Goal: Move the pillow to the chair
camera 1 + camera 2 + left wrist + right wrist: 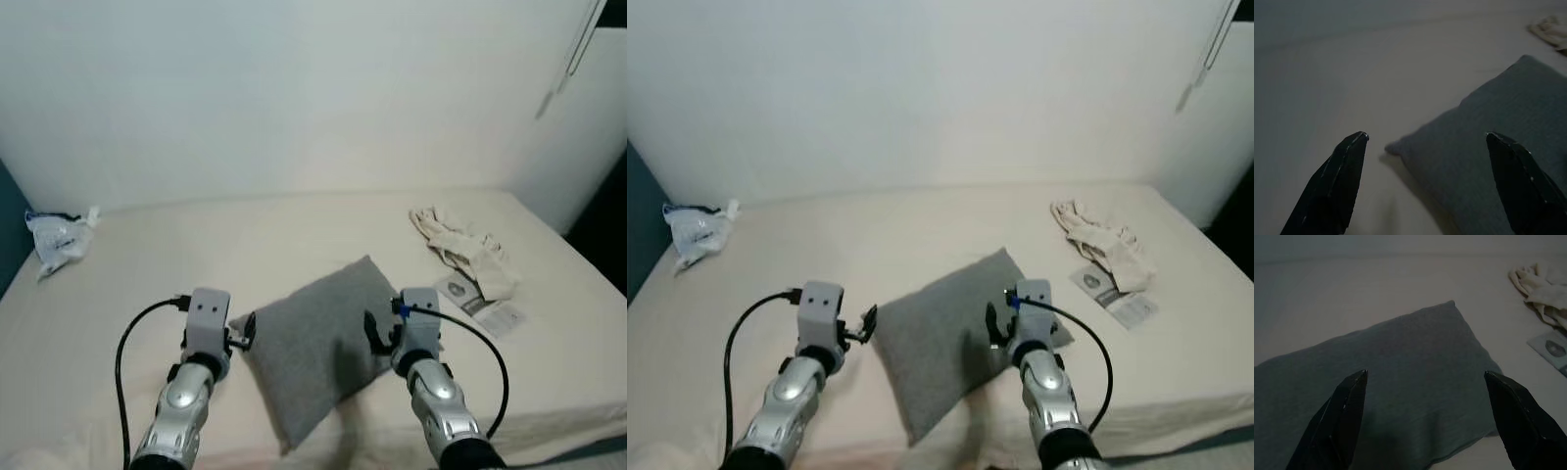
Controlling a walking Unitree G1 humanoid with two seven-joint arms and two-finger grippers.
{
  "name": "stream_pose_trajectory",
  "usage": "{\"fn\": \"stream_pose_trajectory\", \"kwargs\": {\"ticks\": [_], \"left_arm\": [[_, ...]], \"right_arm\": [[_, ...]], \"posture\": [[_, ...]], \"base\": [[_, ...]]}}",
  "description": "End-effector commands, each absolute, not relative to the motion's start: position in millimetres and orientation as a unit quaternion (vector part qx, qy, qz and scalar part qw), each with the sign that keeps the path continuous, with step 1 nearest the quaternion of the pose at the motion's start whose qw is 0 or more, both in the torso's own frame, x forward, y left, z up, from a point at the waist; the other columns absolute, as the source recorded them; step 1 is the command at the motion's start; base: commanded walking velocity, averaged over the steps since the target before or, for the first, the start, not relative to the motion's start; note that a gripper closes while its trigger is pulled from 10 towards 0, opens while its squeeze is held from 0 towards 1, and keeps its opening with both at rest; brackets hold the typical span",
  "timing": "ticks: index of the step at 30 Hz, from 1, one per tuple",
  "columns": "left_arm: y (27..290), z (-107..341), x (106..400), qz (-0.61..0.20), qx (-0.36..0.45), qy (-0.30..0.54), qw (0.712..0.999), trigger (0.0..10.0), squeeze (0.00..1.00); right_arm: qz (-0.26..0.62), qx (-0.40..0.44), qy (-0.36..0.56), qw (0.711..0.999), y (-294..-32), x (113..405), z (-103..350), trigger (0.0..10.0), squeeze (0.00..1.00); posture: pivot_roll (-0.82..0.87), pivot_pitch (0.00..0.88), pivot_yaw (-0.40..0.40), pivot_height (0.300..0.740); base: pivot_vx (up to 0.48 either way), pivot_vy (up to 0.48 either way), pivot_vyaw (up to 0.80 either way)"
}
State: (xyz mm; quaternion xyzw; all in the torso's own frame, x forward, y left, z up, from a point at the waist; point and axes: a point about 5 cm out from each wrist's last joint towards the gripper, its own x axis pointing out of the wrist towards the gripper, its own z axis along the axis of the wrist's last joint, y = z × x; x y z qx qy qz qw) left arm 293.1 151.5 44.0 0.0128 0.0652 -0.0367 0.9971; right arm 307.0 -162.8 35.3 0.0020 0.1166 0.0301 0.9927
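I need to grab the pillow with my left gripper by its left edge [238, 324] next, because the pillow's broad middle [315, 338] is wider than my open fingers.
A grey pillow [318, 338] lies on the cream bed [245, 235], near its front edge. My left gripper [245, 331] hovers at the pillow's left corner, open, with that corner [1396, 147] between its spread fingertips. My right gripper [377, 333] is over the pillow's right side, open too; the pillow [1400, 372] spreads under its fingers. Neither gripper holds anything.
A crumpled white plastic bag [61, 238] lies at the bed's far left. A beige cloth [460, 247] and a printed packet [482, 301] lie at the right. A white wall [294, 88] stands behind the bed.
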Motion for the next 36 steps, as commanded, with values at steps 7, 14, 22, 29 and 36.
{"fn": "stream_pose_trajectory", "kwargs": {"ticks": [7,14,22,29,36], "left_arm": [[152.1,41.6,293.8,-0.032,0.006,0.079,0.996,10.0,0.00],[152.0,43.4,296.6,-0.028,0.012,0.078,0.996,10.0,0.00],[153.4,45.5,298.1,-0.020,0.017,0.071,0.997,10.0,0.00],[155.9,45.8,296.7,-0.012,0.019,0.066,0.998,10.0,0.00],[154.6,45.1,295.8,-0.016,0.020,0.066,0.997,10.0,0.00]], "right_arm": [[0.028,0.001,0.111,0.993,-166.7,309.6,38.7,10.0,0.00],[0.024,0.006,0.104,0.994,-168.4,314.8,44.0,10.0,0.00],[0.025,0.008,0.090,0.996,-170.4,317.8,49.5,10.0,0.00],[0.032,0.008,0.082,0.996,-169.5,319.2,52.9,10.0,0.00],[0.037,0.007,0.082,0.996,-169.7,318.0,52.1,10.0,0.00]], "posture": [[0.00,0.037,-0.009,0.740],[0.00,0.037,-0.005,0.740],[0.00,0.037,-0.005,0.705],[-0.01,0.027,-0.006,0.665],[-0.01,0.019,-0.003,0.640]], "base": [[0.000,0.000,0.00],[0.000,0.000,0.00],[0.000,0.000,0.00],[0.000,0.000,0.00],[0.000,0.000,0.00]]}}
